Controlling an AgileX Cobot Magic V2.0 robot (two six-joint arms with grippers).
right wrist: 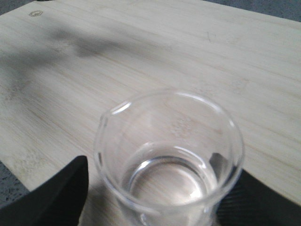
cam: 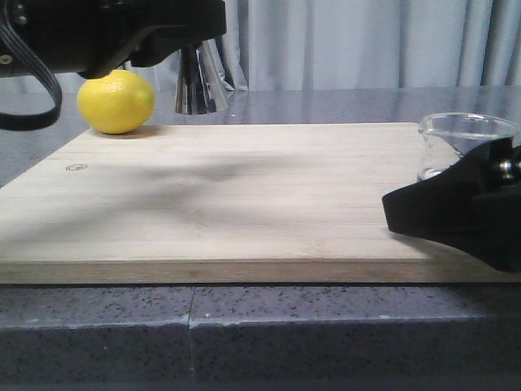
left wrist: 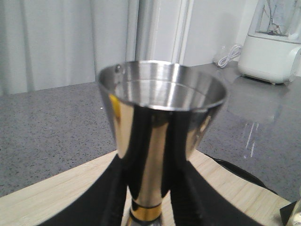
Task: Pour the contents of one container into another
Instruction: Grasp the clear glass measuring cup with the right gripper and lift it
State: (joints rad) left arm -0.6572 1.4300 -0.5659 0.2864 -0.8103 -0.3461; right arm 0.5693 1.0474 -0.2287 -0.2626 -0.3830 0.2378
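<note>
My fingers reach down on both sides of the glass beaker (cam: pixel 444 147), and closing now would catch the beaker. It is time for my right gripper to close on the beaker.
The steel jigger (left wrist: pixel 162 108) stands upright in my left gripper (left wrist: pixel 149 205), which is shut on it just above its gold waist band. In the front view only its lower cone (cam: pixel 199 81) shows under the left arm, left of the board's middle and to the right of the lemon. The clear glass beaker (right wrist: pixel 169 155) stands on the board's right end (cam: pixel 464 142) with some clear liquid low inside. My right gripper (right wrist: pixel 150 197) is open around it: one finger (right wrist: pixel 47 197) stays a little apart from the glass and the other (right wrist: pixel 256 202) lies against it.
A yellow lemon (cam: pixel 116 101) rests at the far left of the wooden board (cam: pixel 244 204), beside the jigger. The board lies on a grey speckled counter (cam: pixel 244 318). A white blender base (left wrist: pixel 270 56) stands farther off on the counter.
</note>
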